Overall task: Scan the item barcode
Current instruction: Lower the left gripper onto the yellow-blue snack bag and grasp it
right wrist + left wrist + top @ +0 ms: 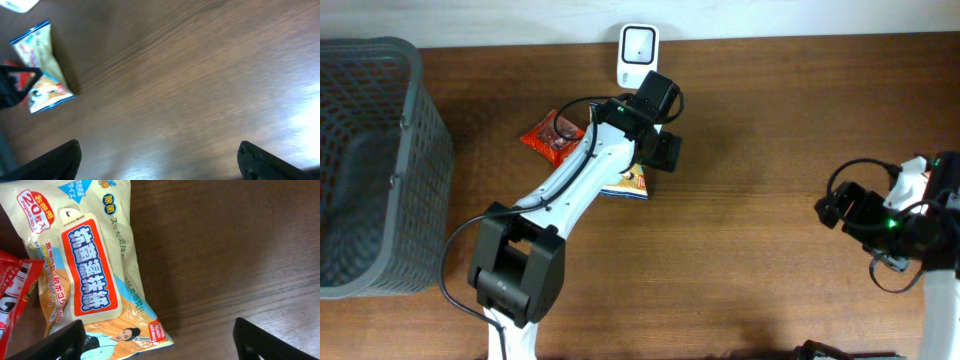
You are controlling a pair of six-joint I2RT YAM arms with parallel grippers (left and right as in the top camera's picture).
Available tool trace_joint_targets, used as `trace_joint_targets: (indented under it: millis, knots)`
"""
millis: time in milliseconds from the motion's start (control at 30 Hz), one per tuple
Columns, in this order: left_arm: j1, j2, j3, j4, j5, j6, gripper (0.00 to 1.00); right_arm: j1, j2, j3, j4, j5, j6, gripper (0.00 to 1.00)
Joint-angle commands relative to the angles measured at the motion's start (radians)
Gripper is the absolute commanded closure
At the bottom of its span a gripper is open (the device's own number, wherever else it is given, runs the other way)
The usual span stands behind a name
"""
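My left gripper should next pick up the cream wipes packet by its free side edge (641,170), away from the red packet (552,137), to move it away for barcode scanning.
A cream wipes packet (90,265) with a red label lies flat on the wooden table, and a red snack packet (12,295) overlaps its left edge. My left gripper (160,347) hovers open over the packet's lower corner: one finger is above the packet, the other above bare wood. From overhead, the left gripper (663,152) covers most of the cream packet (628,184), and the red packet (552,137) lies to its left. The white scanner (638,52) stands at the table's back edge. My right gripper (835,208) is open and empty far to the right. No barcode shows.
A dark grey mesh basket (370,160) fills the table's left end. The right wrist view shows the cream packet (40,65) far off at the upper left, with wood under the right gripper (160,160).
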Motion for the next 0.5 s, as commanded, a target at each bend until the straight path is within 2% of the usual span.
trace_joint_targets:
  millis: [0, 333, 467]
  knots:
    - [-0.001, 0.036, 0.006, 0.008, -0.014, 0.007, 0.16, 0.007, 0.036, 0.013, 0.019, -0.144, -0.007, 0.01]
    - [-0.023, 0.099, 0.006, -0.016, -0.008, 0.008, 0.05, 0.009, 0.087, 0.013, 0.101, -0.242, -0.007, 0.01]
    - [-0.023, 0.103, 0.006, -0.003, -0.079, 0.008, 0.05, 0.009, 0.088, 0.013, 0.097, -0.241, -0.007, 0.01]
